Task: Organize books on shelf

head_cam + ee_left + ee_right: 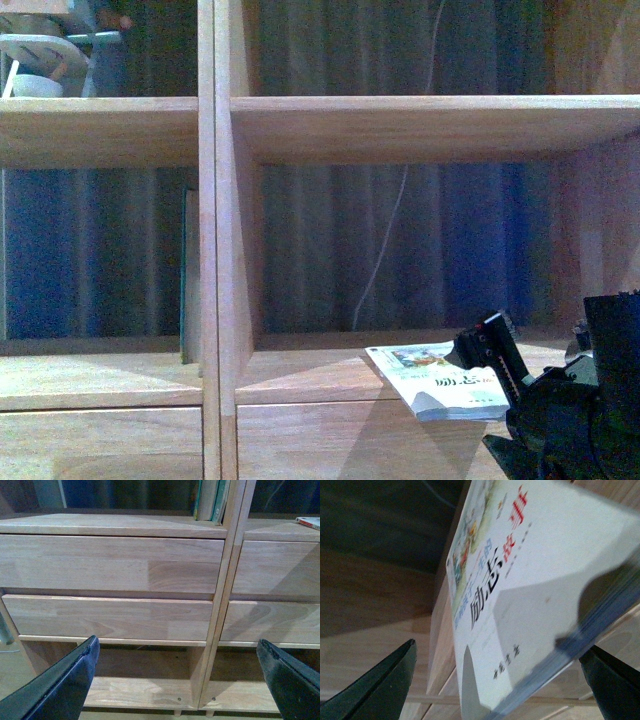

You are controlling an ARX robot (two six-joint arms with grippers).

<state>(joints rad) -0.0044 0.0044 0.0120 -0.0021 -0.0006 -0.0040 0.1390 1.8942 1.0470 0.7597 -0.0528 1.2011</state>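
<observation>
My right gripper should tidy the shelf, so next it should grab the white paperback by its end overhanging the shelf's front edge [455,408].
The white paperback [440,380] lies flat on the floor of the shelf's [215,250] lower right compartment, and its near end overhangs the front edge. My right gripper [500,365] is open just at that overhanging end. In the right wrist view the paperback [530,580] fills the space between the spread fingers of the right gripper [497,650], and I cannot tell if they touch it. A slim dark green book [188,275] stands upright against the centre divider in the left compartment. My left gripper [177,642] is open and empty, facing the drawer fronts [110,617] lower down.
The left wrist view shows the green book's lower end [218,501] above the drawers and a corner of the paperback [309,522] at the right. A cable [385,250] hangs behind the open back. White objects [40,60] sit in the upper left compartment.
</observation>
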